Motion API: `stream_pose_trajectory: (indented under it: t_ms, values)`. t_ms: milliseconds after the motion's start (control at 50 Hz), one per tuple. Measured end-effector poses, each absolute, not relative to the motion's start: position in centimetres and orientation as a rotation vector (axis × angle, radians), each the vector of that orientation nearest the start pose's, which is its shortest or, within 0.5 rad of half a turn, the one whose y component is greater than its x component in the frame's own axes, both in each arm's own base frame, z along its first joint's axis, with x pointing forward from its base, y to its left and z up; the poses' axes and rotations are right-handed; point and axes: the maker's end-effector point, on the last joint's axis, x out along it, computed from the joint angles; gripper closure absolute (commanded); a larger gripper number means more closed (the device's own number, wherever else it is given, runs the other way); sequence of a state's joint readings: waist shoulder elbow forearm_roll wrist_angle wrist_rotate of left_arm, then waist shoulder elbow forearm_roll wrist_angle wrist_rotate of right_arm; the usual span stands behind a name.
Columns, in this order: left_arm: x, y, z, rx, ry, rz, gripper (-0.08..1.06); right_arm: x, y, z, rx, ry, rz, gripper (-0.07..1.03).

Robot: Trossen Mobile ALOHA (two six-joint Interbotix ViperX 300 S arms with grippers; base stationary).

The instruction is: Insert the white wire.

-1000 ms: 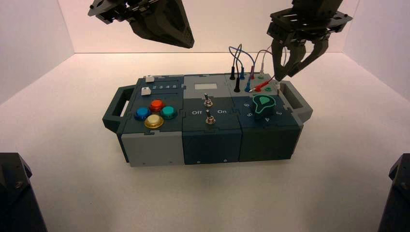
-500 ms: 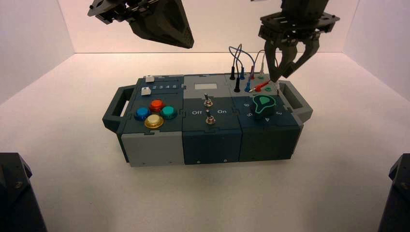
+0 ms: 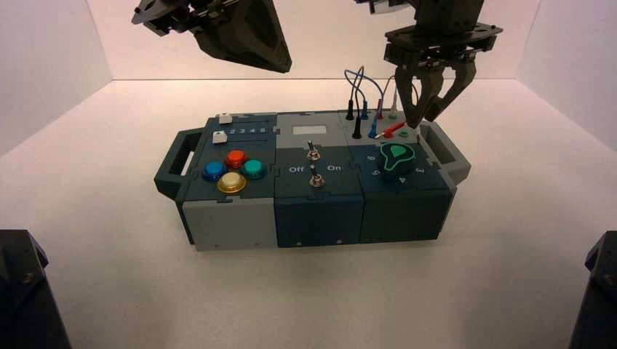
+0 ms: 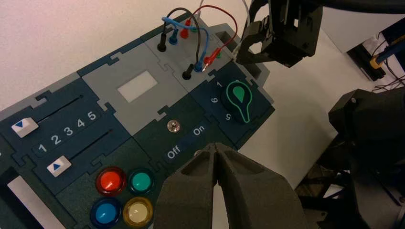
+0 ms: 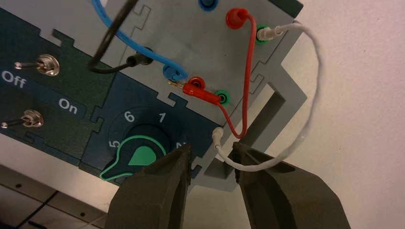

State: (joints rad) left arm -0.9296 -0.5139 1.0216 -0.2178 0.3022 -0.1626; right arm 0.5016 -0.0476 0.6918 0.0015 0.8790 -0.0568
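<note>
My right gripper grabs the white wire by its loose white plug (image 3: 418, 134) next, to fill the open green socket (image 3: 404, 134).
The white wire (image 5: 313, 81) arches from one white plug seated in a green socket (image 5: 265, 33) round to its loose white plug (image 5: 218, 136). That plug lies on the box's grey back right corner by the handle (image 5: 282, 102). My right gripper (image 5: 212, 152) hangs open just over this corner (image 3: 424, 109), with the loose plug and the wire's last stretch between its fingers, untouched. My left gripper (image 4: 216, 148) is shut and empty, parked high above the box's left half (image 3: 280, 65).
A red wire (image 5: 247, 71) runs from a red socket to a loose red plug (image 5: 193, 86) lying flat beside another green socket (image 5: 222, 97). Blue and black wires (image 5: 119, 28) cross the grey panel. The green knob (image 5: 138, 155) and two toggle switches (image 5: 47, 64) sit close by.
My right gripper has moved left and slightly down, from beside the box's right handle to over the back right corner, still open. The left arm has stayed still.
</note>
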Motion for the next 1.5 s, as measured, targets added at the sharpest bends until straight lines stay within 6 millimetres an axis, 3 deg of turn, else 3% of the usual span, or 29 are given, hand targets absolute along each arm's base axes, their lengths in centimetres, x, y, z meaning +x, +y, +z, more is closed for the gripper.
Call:
stream_pose_trajectory:
  t_ms: [660,780,1280,1500]
  values:
    - [16.4,-23.9,14.8,0.026,0.896,-0.785,1.01,26.0,14.2,6.7,-0.430,1.511,0.437,0.50]
    - [16.4,-23.8,14.8,0.027,0.897,-0.784,1.01,25.9,14.2,6.5,-0.431,1.518,0.436,0.55]
    - [16.4,-23.8,15.0,0.023,0.889,-0.787,1.01,26.7,14.6,6.3,-0.433,1.519,0.436,0.58]
    - [16.4,-23.7,15.0,0.029,0.888,-0.788,1.01,26.7,14.6,5.9,-0.436,1.528,0.434,0.65]
